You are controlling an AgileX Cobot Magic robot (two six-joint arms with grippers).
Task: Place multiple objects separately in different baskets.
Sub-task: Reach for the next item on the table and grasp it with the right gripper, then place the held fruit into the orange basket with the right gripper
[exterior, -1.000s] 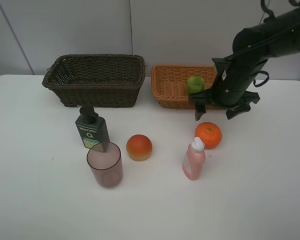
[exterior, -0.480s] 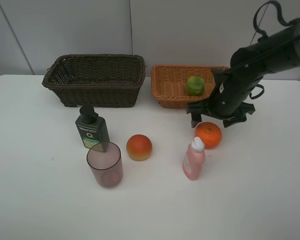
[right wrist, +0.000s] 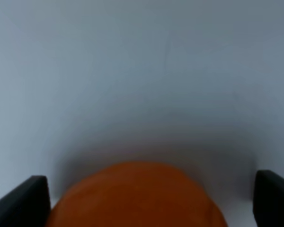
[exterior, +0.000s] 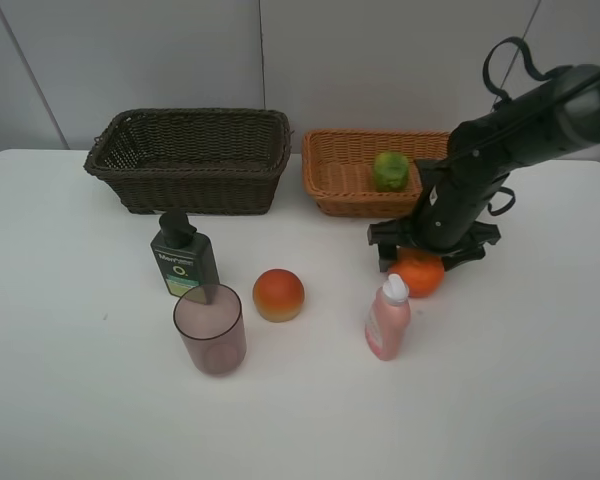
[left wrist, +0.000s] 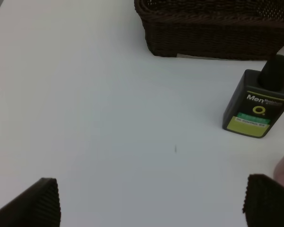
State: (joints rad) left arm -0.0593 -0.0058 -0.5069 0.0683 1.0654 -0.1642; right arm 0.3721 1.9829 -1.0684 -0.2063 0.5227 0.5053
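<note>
My right gripper should close and would hold the tangerine, because its fingers are down on both sides of the tangerine, close over the white table.
The green oval fruit (exterior: pixel 390 170) lies in the light orange-tan basket (exterior: pixel 325 185). My right gripper (exterior: pixel 421 258) is low over the orange tangerine (exterior: pixel 420 275) and open. In the right wrist view its fingertips (right wrist: pixel 20 202) stand wide on either side of the tangerine (right wrist: pixel 137 194), with gaps showing. The red-orange round fruit (exterior: pixel 278 294), pink bottle (exterior: pixel 387 318), dark green pump bottle (exterior: pixel 183 262) and mauve cup (exterior: pixel 210 328) stand on the table. The dark brown basket (exterior: pixel 190 155) holds nothing that I can see. My left gripper (left wrist: pixel 151 208) is open over bare table, short of the pump bottle (left wrist: pixel 258 106).
The white table (exterior: pixel 80 400) runs back to a grey wall behind both baskets. The pink bottle stands close in front of the tangerine. The dark basket (left wrist: pixel 213 28) shows beyond the pump bottle in the left wrist view.
The green fruit still lies in the tan basket. The right arm moved down to the tangerine. The left side is unchanged.
</note>
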